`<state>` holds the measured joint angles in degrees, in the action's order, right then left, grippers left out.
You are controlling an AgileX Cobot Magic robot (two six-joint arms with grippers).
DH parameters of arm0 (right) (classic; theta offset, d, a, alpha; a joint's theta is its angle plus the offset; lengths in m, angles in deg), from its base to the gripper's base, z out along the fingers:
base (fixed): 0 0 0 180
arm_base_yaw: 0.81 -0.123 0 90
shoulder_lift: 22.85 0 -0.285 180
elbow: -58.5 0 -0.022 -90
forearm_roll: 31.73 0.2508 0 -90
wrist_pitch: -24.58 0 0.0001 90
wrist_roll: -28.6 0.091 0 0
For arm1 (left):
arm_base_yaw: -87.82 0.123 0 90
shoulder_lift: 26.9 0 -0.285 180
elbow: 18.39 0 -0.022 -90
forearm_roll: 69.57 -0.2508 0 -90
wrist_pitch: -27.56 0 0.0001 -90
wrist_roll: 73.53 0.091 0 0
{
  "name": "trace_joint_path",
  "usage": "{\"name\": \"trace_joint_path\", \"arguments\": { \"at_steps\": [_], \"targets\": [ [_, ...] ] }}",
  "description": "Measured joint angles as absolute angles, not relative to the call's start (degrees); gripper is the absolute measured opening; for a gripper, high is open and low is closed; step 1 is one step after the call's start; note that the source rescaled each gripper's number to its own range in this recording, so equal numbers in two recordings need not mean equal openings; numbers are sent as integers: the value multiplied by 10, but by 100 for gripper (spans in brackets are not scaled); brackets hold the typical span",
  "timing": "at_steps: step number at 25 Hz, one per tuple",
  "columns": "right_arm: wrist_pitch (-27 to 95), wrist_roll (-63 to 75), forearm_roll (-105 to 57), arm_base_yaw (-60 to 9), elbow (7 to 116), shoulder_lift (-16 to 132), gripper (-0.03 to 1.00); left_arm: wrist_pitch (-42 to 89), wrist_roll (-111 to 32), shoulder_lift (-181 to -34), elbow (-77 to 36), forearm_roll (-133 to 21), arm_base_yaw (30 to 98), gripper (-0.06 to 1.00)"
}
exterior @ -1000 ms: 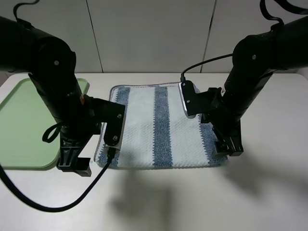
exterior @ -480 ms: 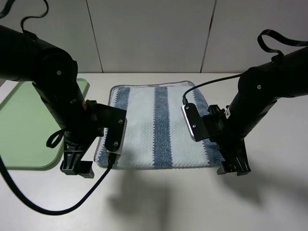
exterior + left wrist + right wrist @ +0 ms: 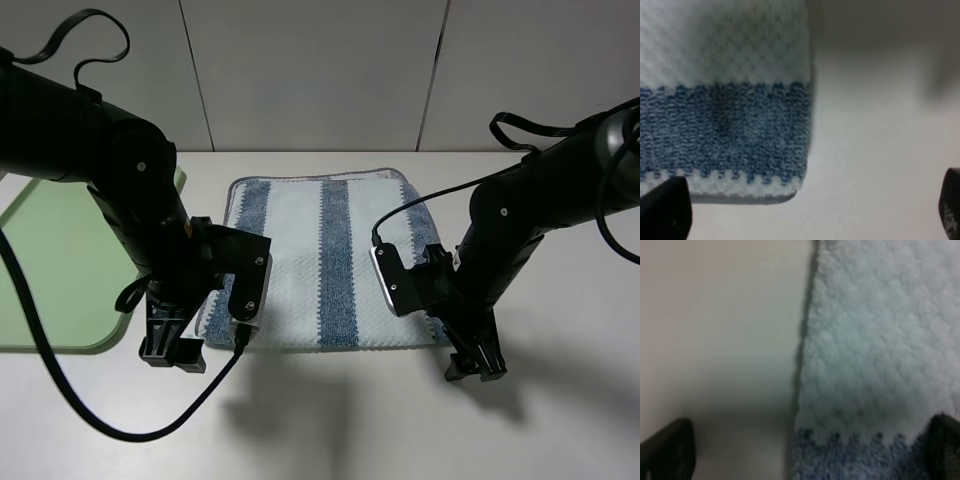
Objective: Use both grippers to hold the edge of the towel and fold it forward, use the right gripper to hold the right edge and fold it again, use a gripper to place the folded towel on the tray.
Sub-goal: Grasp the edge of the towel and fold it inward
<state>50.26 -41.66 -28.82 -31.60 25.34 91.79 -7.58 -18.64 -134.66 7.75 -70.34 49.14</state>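
The towel's blue corner isn't ready to be gripped yet. My left gripper's fingers are above the table by the towel's grey hem, so my left gripper will come down before it closes.
The striped towel lies flat mid-table, its near hem facing the front. Left of it sits the light-green tray, partly behind the left arm. My left gripper is low at the towel's near-left corner. In the left wrist view its open gripper straddles the towel corner and grey hem. My right gripper is down at the near-right corner. It also stands open, one fingertip over bare table and the other over the towel.
A black cable from the left arm loops over the white table near the front left. A pale panelled wall stands behind the table's far edge.
Both arms have drawn toward the table's front and dropped lower. The right gripper slid from the towel's right side to its near-right corner, and the left gripper shifted to the near-left corner.
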Motion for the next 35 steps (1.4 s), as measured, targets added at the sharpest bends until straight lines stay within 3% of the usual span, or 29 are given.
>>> {"name": "trace_joint_path", "arguments": {
  "at_steps": [35],
  "targets": [
    [508,-417,-286,-316,258,927,100,-12,-148,-1441,79,-703,491,97]
  ]
}}
